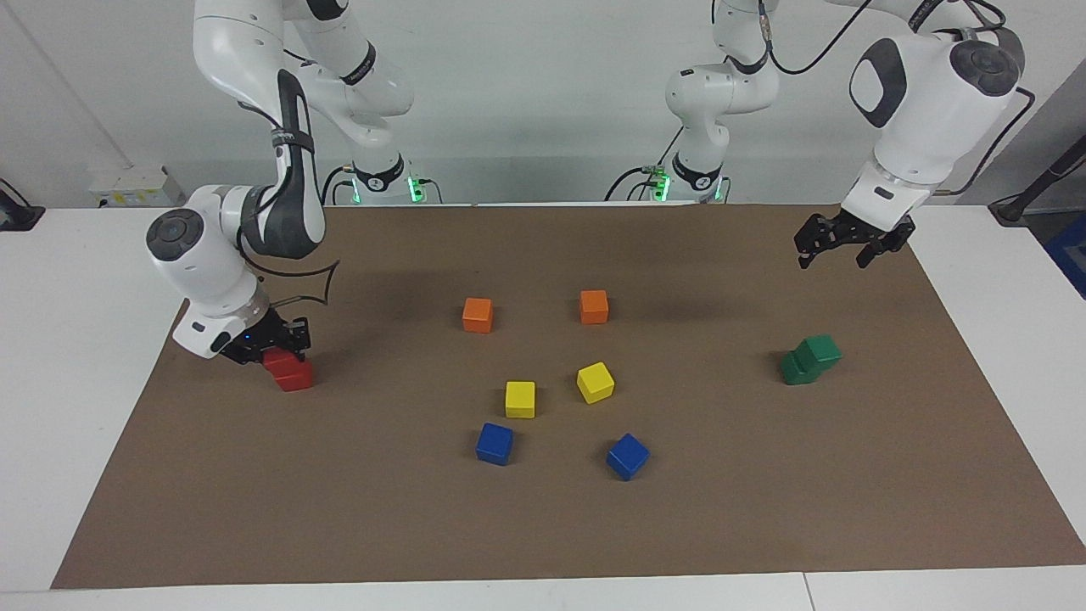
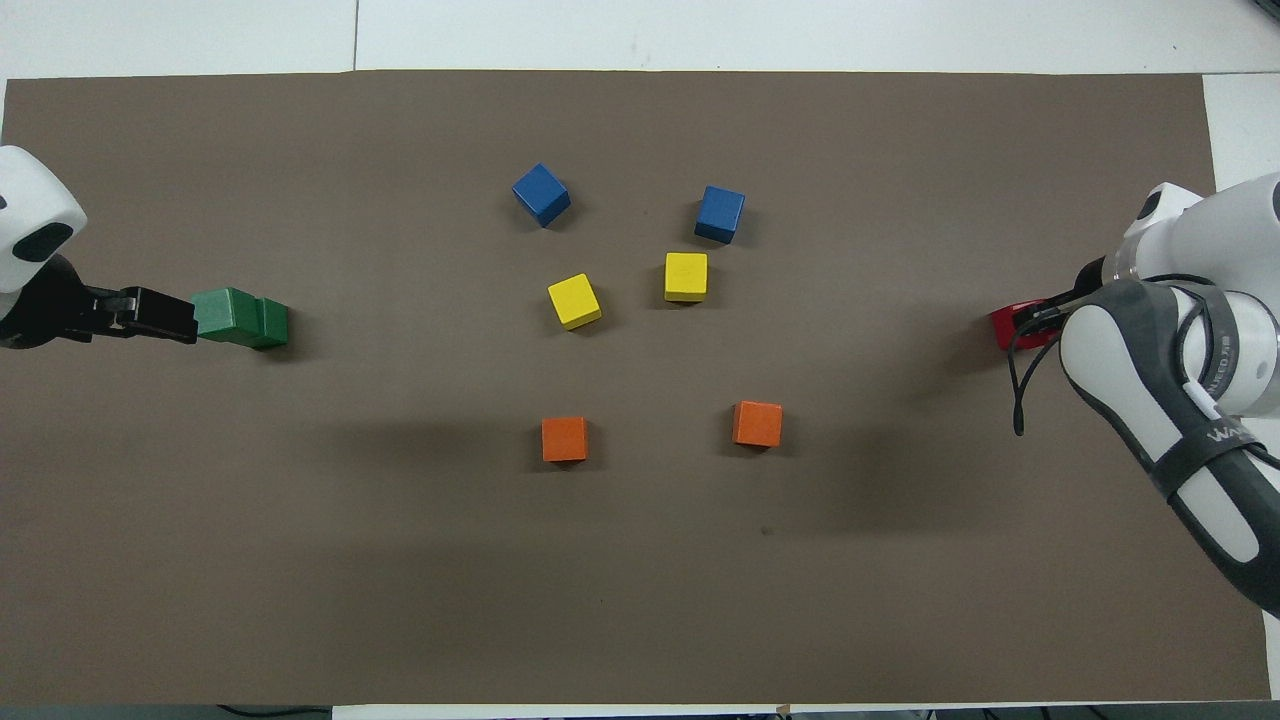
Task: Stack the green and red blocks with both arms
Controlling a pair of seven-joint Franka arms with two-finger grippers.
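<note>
The upper red block sits over the lower red block and would stand if my right gripper opened now, so it is time to let go.
Two dark green blocks (image 1: 810,358) stand stacked toward the left arm's end of the mat, the upper one (image 1: 821,349) shifted off the lower one's centre; they also show in the overhead view (image 2: 240,317). My left gripper (image 1: 834,253) hangs open and empty in the air above the mat, up and clear of the green stack. My right gripper (image 1: 278,346) is low at the right arm's end, shut on the upper red block (image 1: 278,363), which sits askew on the second red block (image 1: 297,378). In the overhead view the right arm hides most of the red blocks (image 2: 1005,325).
In the middle of the brown mat (image 1: 543,526) lie two orange cubes (image 1: 478,315) (image 1: 594,306), two yellow cubes (image 1: 520,399) (image 1: 596,382) and two blue cubes (image 1: 495,443) (image 1: 628,456). White table shows around the mat.
</note>
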